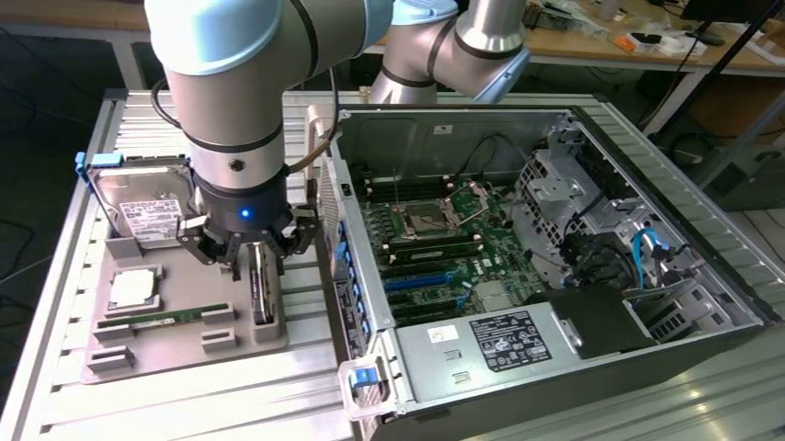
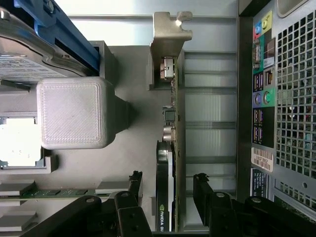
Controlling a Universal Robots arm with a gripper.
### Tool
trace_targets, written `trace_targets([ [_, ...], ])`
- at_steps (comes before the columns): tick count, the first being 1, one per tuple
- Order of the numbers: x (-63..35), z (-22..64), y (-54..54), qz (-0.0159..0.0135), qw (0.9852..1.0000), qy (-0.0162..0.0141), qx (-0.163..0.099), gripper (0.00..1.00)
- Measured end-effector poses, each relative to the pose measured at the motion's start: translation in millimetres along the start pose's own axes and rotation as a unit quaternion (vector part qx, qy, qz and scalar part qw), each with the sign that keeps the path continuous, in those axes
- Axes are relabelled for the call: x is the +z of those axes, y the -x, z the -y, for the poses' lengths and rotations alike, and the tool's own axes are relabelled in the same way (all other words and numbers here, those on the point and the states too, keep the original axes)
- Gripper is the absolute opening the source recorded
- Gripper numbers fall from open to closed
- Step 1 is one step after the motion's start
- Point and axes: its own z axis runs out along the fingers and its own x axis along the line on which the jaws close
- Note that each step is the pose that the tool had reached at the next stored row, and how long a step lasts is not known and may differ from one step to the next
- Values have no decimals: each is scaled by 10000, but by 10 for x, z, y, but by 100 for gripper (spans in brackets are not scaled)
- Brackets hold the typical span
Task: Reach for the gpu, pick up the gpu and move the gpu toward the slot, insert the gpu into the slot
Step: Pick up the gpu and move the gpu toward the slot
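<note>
My gripper's black fingers stand on either side of the GPU (image 1: pixel 260 292), so closing now would catch it and my gripper closes next.
The gpu (image 1: pixel 260 292) stands on its long edge in a grey holder tray (image 1: pixel 184 344) at the exterior view's left, outside the computer case. In the wrist view the gpu (image 2: pixel 171 148) is seen edge-on, with its silvery bracket (image 2: pixel 170 34) at the far end. My gripper (image 1: pixel 252 253) hangs straight over the card, open. Its two black fingers (image 2: pixel 134 195) stand one on each side of the gpu without touching it, so the gripper (image 2: pixel 168 197) straddles the card. The bright-blue slot (image 1: pixel 421 277) lies on the green motherboard inside the open case.
The tray also carries a hard drive (image 1: pixel 142 207), a processor chip (image 1: pixel 132 289) and a green memory stick (image 1: pixel 165 320). The open computer case (image 1: pixel 687 303) lies at the exterior view's right, its wall (image 1: pixel 331 230) close beside my gripper. A grey block (image 2: pixel 71 111) rises near the card.
</note>
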Motion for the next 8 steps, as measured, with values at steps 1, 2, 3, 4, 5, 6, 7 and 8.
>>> trace_targets([
  [1,0,0,0,0,10000,0,0,54],
  [2,0,0,0,0,10000,0,0,52],
  [3,0,0,0,0,10000,0,0,46],
  [4,0,0,0,0,10000,0,0,40],
  [5,0,0,0,0,10000,0,0,34],
  [6,0,0,0,0,10000,0,0,34],
  [7,0,0,0,0,10000,0,0,34],
  [8,0,0,0,0,10000,0,0,27],
])
